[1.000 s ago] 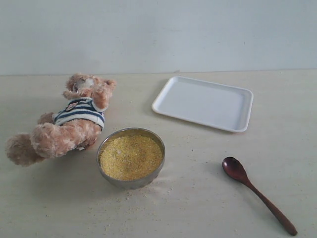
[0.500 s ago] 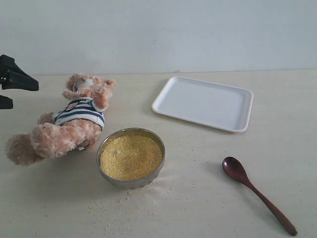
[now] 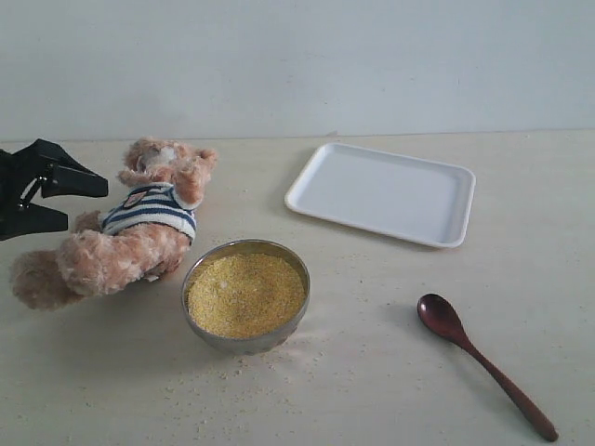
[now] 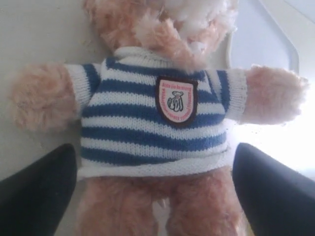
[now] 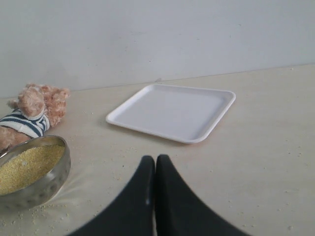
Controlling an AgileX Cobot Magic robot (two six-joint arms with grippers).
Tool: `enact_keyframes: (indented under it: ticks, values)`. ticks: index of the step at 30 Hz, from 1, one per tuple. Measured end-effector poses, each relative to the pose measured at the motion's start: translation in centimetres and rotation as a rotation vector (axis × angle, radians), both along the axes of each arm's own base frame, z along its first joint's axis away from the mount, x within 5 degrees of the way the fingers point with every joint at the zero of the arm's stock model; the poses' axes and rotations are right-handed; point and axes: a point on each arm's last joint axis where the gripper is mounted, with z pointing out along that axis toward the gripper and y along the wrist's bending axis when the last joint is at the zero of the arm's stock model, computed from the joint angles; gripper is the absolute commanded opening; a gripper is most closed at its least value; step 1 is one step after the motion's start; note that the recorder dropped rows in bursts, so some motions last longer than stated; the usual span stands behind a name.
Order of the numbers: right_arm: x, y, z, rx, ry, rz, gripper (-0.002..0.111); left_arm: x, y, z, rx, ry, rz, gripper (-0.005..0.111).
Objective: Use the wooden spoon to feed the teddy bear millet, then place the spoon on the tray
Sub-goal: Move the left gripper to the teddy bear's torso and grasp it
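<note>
The teddy bear has its big head and furry legs stretched out at opposite ends, so the robot's left gripper should next take hold of the teddy bear's striped middle.
The teddy bear lies on the table at the left, head toward the back wall. My left gripper hangs open just left of it, touching nothing. In the left wrist view its dark fingers stand wide on either side of the teddy bear, below the striped shirt. The millet fills a steel bowl beside the bear. The wooden spoon lies loose at the front right. The white tray is at the back right. My right gripper is shut and empty above the table.
Loose grains are scattered in front of the bowl. A pale wall runs behind the table. In the right wrist view the tray lies ahead, the steel bowl and the bear off to one side.
The left gripper has come into the exterior view from the left edge, opened wide and moved toward the teddy bear. Bear, bowl, spoon and tray have not moved.
</note>
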Motion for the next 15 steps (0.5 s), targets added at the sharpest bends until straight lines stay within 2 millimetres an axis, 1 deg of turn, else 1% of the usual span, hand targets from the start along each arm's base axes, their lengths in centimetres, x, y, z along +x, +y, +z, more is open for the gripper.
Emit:
enact_keyframes:
  ticks: [6,11,15]
  values:
    - [0.0,0.0,0.0,0.0,0.0,0.0,0.0,0.3,-0.1,-1.3,-0.015,-0.004,-0.026,0.081]
    - [0.0,0.0,0.0,0.0,0.0,0.0,0.0,0.7,-0.7,-3.6,-0.021,0.015,-0.054,0.081]
    - [0.0,0.0,0.0,0.0,0.0,0.0,0.0,1.2,-1.2,-4.8,-0.018,-0.006,-0.04,0.081]
